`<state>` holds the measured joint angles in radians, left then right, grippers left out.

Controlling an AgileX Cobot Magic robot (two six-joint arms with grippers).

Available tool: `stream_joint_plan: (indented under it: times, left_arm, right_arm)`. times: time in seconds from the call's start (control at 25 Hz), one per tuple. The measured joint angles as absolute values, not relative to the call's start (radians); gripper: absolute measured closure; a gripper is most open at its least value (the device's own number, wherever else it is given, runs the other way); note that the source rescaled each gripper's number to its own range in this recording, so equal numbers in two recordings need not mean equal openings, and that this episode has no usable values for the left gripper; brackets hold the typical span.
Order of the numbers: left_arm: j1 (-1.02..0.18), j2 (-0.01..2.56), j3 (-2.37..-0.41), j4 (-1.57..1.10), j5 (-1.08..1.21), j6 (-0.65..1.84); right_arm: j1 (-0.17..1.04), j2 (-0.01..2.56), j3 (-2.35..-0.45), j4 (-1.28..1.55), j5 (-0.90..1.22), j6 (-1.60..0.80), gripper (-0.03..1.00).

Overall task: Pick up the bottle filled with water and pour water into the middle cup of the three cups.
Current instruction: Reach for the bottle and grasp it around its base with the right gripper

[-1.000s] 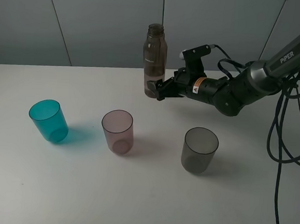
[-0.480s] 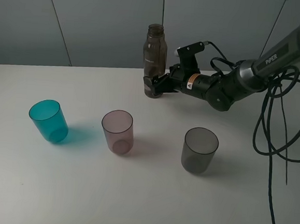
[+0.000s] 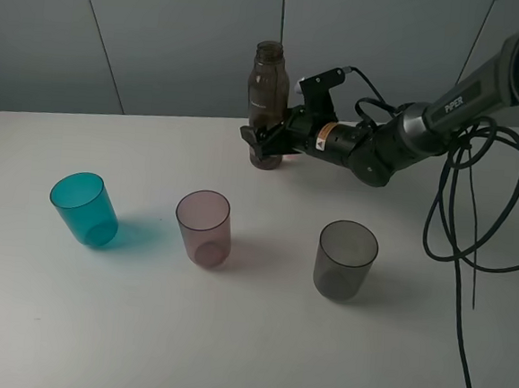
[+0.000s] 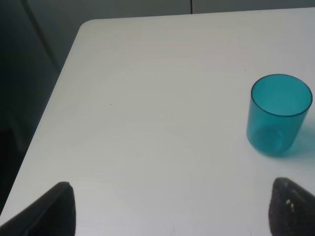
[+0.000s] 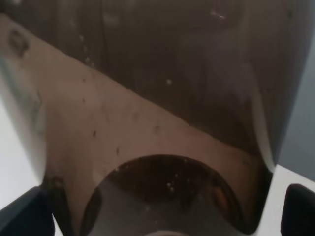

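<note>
My right gripper's fingers reach only the near side of the bottle, so it is too early to close on it. The gripper moves forward first.
The smoky-brown bottle (image 3: pixel 267 96) stands upright and uncapped at the back of the white table (image 3: pixel 230 336). It fills the right wrist view (image 5: pixel 157 123). My right gripper (image 3: pixel 261 149) is open, with its jaws on either side of the bottle's lower part; a thin gap shows at one finger (image 5: pixel 300 209). The three cups stand in a row in front: teal (image 3: pixel 84 209), pinkish-mauve middle cup (image 3: pixel 204 227), smoky grey (image 3: pixel 345 259). My left gripper (image 4: pixel 167 211) is open and empty, with the teal cup (image 4: pixel 279 114) off to one side; it is out of the exterior high view.
A grey wall runs behind the table. Black cables (image 3: pixel 460 219) hang from the right arm over the table's right side. The table's left edge and rounded corner (image 4: pixel 83 29) show in the left wrist view.
My right gripper has moved left along the back of the table, from beside the bottle to straddling its lower part. The bottle and cups have not moved.
</note>
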<state>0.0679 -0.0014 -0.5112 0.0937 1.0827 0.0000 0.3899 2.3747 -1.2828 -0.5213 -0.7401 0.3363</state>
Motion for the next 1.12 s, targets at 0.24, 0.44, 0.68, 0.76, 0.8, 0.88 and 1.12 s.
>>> stream_joint_plan:
  times: [0.24,0.44,0.68,0.76,0.8,0.88,1.12]
  left_arm:
    - [0.068,-0.001,-0.511,0.094,1.083,0.000]
    - [0.068,-0.001,-0.511,0.094,1.083,0.000]
    - [0.068,-0.001,-0.511,0.094,1.083,0.006]
    - [0.068,-0.001,-0.511,0.094,1.083,0.006]
    - [0.068,-0.001,-0.511,0.094,1.083,0.006]
    - [0.068,-0.001,-0.511,0.094,1.083,0.006]
    - [0.068,-0.001,-0.511,0.094,1.083,0.006]
  right_arm:
    - [0.390,2.388,-1.290,-0.534,-0.773,0.343,-0.03]
    - [0.398,2.401,-1.316,-0.534,-0.789,0.348,-0.03]
    - [0.411,2.435,-1.364,-0.535,-0.794,0.352,-0.03]
    - [0.413,2.440,-1.381,-0.535,-0.791,0.354,-0.03]
    - [0.415,2.440,-1.383,-0.532,-0.786,0.354,-0.03]
    - [0.417,2.440,-1.390,-0.527,-0.786,0.354,-0.03]
    - [0.417,2.440,-1.393,-0.509,-0.783,0.354,-0.03]
